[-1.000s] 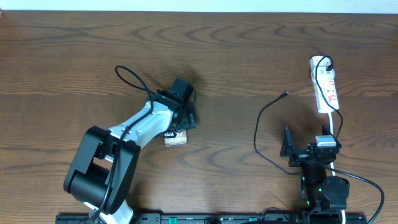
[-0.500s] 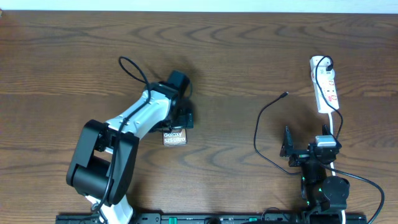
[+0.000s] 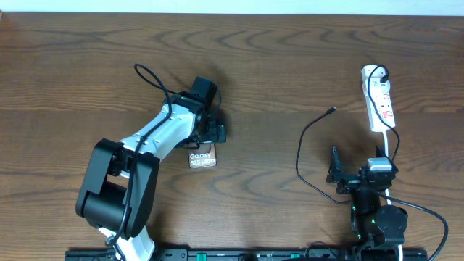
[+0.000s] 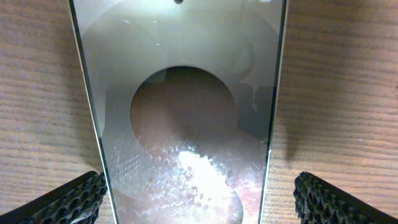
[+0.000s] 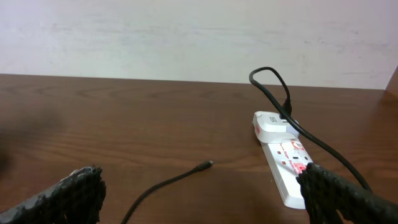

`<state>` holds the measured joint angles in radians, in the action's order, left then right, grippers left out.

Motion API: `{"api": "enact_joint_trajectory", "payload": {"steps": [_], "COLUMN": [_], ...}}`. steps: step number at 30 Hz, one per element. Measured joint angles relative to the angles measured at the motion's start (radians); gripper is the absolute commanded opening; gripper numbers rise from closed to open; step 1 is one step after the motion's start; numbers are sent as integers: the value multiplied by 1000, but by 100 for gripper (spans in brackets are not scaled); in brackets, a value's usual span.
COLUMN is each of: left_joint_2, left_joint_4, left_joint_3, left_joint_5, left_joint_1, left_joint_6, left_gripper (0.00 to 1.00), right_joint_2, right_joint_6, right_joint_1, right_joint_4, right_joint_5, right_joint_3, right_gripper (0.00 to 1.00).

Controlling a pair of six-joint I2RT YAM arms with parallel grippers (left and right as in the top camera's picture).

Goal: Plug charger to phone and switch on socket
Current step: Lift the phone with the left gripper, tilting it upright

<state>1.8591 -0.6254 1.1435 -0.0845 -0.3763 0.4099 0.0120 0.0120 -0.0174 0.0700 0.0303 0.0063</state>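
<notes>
I will hand the phone (image 3: 204,159) to my right gripper, so next I will grip it across its long edges with my left gripper and leave the end with the letters free.
The phone (image 3: 204,159) lies flat on the table with its white "Galaxy" lettering facing up. Its shiny face (image 4: 186,93) fills the left wrist view. My left gripper (image 3: 210,139) is open, one finger on each side of the phone's long edges (image 4: 199,202); its left finger lies close against the edge. The charger's connector tip (image 3: 332,110) lies free on the table, also in the right wrist view (image 5: 207,164). Its thin black cable (image 3: 299,163) curves past my right gripper (image 3: 348,174), which is open and empty. The white socket strip (image 3: 380,101) lies at the far right, with a black plug (image 5: 285,106) at its far end.
The socket's white cord (image 3: 395,148) runs back toward the right arm base (image 3: 377,221). A pale wall (image 5: 186,37) stands behind the table's far edge. The left arm (image 3: 145,152) stretches across the table's left-centre.
My left arm has shifted slightly left and away, uncovering more of the phone's lettered end. The phone has barely moved. The right arm, charger and socket are unchanged.
</notes>
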Motion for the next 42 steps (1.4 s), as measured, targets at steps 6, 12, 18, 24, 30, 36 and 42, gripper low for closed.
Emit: {"api": "enact_joint_trajectory", "payload": {"steps": [6,12,18,24,30,36,42], "left_joint_2": [12,40,51,52,53,59,59], "left_joint_4": [7,1,-2,-3,-8,-31,-41], "left_joint_3": [0,15,28,29,30,37,37], "left_joint_5": [0,6,13,14,14,15,20], "left_joint_1": [0,0,0,0,0,0,0], "left_joint_6": [0,-3,-3,-4,-6,-16,-18], "left_gripper": [98,98,98,98,98,99,93], "right_joint_2": [0,0,0,0,0,0,0], "right_joint_6": [0,0,0,0,0,0,0], "right_joint_1": [0,0,0,0,0,0,0], "right_joint_4": [0,0,0,0,0,0,0], "right_joint_5": [0,0,0,0,0,0,0], "right_joint_3": [0,0,0,0,0,0,0], "right_gripper": [99,99,99,99,99,99,99]}}
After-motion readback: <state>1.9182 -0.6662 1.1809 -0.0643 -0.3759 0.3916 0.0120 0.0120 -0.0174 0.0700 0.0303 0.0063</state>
